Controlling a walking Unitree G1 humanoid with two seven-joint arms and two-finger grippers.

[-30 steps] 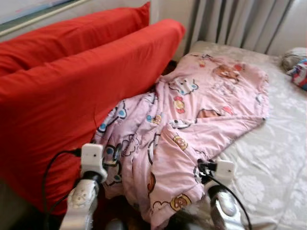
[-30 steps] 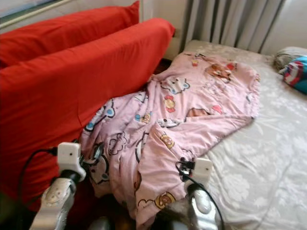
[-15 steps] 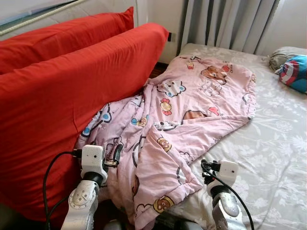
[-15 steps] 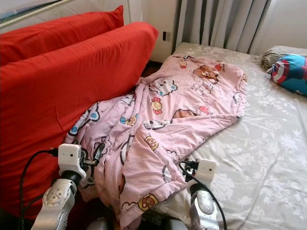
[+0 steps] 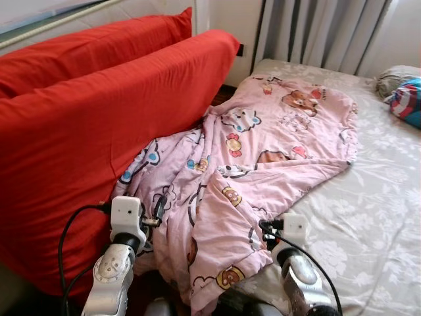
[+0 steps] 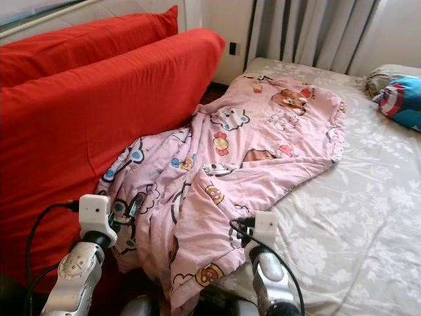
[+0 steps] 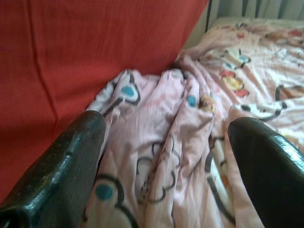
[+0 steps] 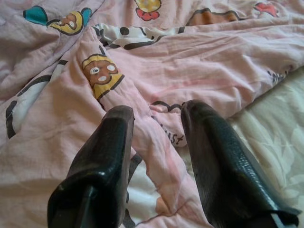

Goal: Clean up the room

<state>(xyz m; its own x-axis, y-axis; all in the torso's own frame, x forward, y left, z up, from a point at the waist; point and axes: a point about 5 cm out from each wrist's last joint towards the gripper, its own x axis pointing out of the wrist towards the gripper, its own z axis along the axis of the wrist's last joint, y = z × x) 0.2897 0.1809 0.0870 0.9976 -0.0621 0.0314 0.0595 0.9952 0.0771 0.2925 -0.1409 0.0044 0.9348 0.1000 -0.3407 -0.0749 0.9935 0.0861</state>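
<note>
The blanket's fold stands up, while the cloth (image 5: 289,179) beside it lies spread over the bed. My right gripper will next grab the blanket by its raised fold (image 5: 248,217).
A pink cartoon-print blanket (image 5: 276,151) lies rumpled across the bed and hangs down into the gap beside the red sofa (image 5: 99,131). My left gripper (image 7: 166,156) is open, its fingers wide apart just short of the blanket's bunched folds next to the sofa; in the left eye view one black finger (image 5: 160,207) shows against the cloth. My right gripper (image 8: 156,128) is open low over the blanket's near edge on the bed, and a raised fold of the cloth runs between its two fingers (image 8: 111,142).
The bed's grey flowered sheet (image 5: 368,217) is bare to the right of the blanket. A blue and red pillow (image 5: 408,102) lies at the far right. Grey curtains (image 5: 316,33) hang behind the bed. The sofa walls in the left side.
The camera has shifted a little. My right arm has moved left, closer to the blanket's near edge. The left arm has stayed by the sofa.
</note>
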